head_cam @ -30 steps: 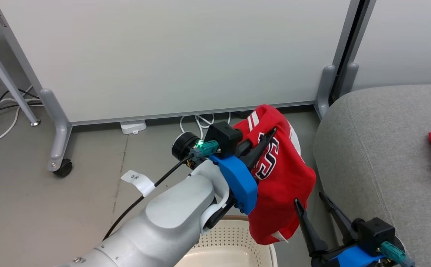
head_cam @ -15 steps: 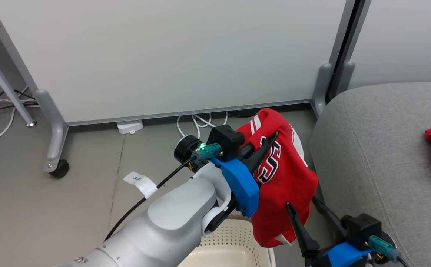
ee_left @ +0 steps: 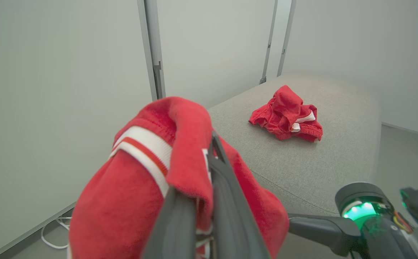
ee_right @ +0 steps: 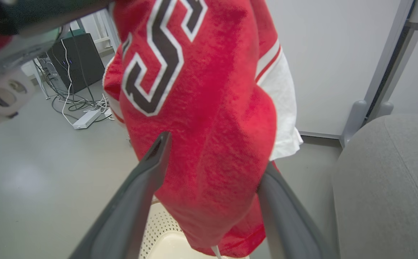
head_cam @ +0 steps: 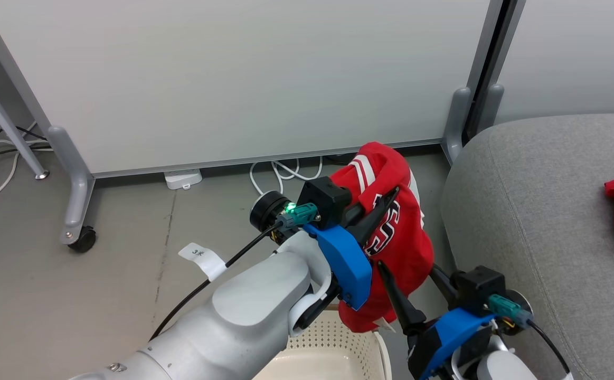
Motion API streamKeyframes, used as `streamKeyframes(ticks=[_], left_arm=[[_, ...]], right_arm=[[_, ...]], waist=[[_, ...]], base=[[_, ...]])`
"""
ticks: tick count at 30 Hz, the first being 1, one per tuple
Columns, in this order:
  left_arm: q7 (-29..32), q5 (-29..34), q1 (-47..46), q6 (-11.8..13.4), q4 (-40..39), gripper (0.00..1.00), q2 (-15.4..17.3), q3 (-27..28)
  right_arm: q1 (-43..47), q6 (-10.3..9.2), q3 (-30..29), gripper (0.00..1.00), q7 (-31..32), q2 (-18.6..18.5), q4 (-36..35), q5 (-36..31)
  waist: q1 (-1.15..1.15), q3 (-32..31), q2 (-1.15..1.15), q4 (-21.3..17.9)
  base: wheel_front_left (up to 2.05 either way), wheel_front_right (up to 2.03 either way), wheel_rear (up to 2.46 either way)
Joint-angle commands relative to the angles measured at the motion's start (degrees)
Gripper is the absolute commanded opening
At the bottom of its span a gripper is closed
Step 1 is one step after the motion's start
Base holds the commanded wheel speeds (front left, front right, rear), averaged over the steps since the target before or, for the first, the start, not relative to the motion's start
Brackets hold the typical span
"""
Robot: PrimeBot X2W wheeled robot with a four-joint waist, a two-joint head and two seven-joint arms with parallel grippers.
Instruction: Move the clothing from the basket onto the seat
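Note:
My right gripper will grab the red jersey by its lower fold [head_cam: 406, 278] [ee_right: 214, 190] next. Then it can move the clothing onto the seat.
A red jersey [head_cam: 399, 232] with white trim and dark lettering hangs from my left gripper [head_cam: 388, 198], which is shut on its upper folds above the cream perforated basket [head_cam: 333, 343]. In the left wrist view the left gripper [ee_left: 214, 140] pinches the jersey [ee_left: 129, 187]. My right gripper [head_cam: 409, 274] is open, one finger on each side of the jersey's hanging lower part [ee_right: 212, 126], and the jaws are not closed on it. A second red garment [ee_left: 286, 115] lies crumpled on the grey seat [head_cam: 539, 211].
White partition panels [head_cam: 243, 79] on grey wheeled feet [head_cam: 82, 240] stand behind. A power strip [head_cam: 182, 178] and white cables [head_cam: 280, 171] lie on the grey floor below them. The basket [ee_right: 158, 233] stands on the floor to the seat's left, with a clear gap between them.
My right gripper has moved left, so its open fingers now flank the jersey's lower part. The left gripper keeps its hold, with the jersey slightly higher.

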Motion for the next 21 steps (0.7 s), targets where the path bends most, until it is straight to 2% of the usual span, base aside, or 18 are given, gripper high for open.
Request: streamKeyframes(ticks=[1, 6, 7, 8, 9, 10, 21], left_arm=[[-0.4, -0.3, -0.9, 0.2, -0.1, 0.0, 0.0, -0.2], [-0.4, -0.6, -1.1, 0.2, -0.1, 0.0, -0.1, -0.5], [-0.4, -0.6, -1.1, 0.2, -0.1, 0.0, -0.1, -0.5], [-0.4, -0.6, -1.2, 0.2, -0.1, 0.0, -0.1, -0.5], [-0.4, -0.6, -1.2, 0.2, 0.0, 0.0, -0.1, -0.5], [-0.5, -0.6, -1.2, 0.1, 0.0, 0.0, -0.1, -0.6], [-0.4, -1.0, -1.5, 0.4, 0.5, 0.0, 0.0, -0.7]], right_arm=[[-2.0, 0.03, 0.8, 1.0, -0.5, 0.0, 1.3, 0.5], [-5.0, 0.03, 2.3, 1.0, -1.3, 0.0, 5.0, 1.0], [-5.4, 0.03, 2.4, 0.95, -1.3, 0.0, 5.8, 1.1], [-5.9, 0.03, 2.5, 0.49, -1.4, 0.0, 6.4, 1.3], [-6.2, 0.03, 2.6, 0.17, -1.6, 0.0, 7.0, 1.4], [-6.5, 0.03, 2.6, 0.0, -1.8, 0.0, 7.6, 1.5], [-8.1, 0.03, 2.8, 0.0, -3.9, 0.0, 10.9, 2.8]], waist=[[0.0, 0.1, 0.0, 0.0], [0.0, 0.1, 0.0, 0.2], [0.0, 0.1, 0.0, 0.2], [0.0, 0.1, 0.0, 0.2], [0.0, 0.1, 0.0, 0.3], [0.0, 0.1, 0.0, 0.3], [0.0, 0.0, 0.0, -0.2]], base=[[0.0, 0.0, 0.0], [0.0, 0.0, 0.0], [0.0, 0.0, 0.0], [0.0, 0.0, 0.0], [0.0, 0.0, 0.0], [0.0, 0.0, 0.0], [0.0, 0.0, 0.0]])
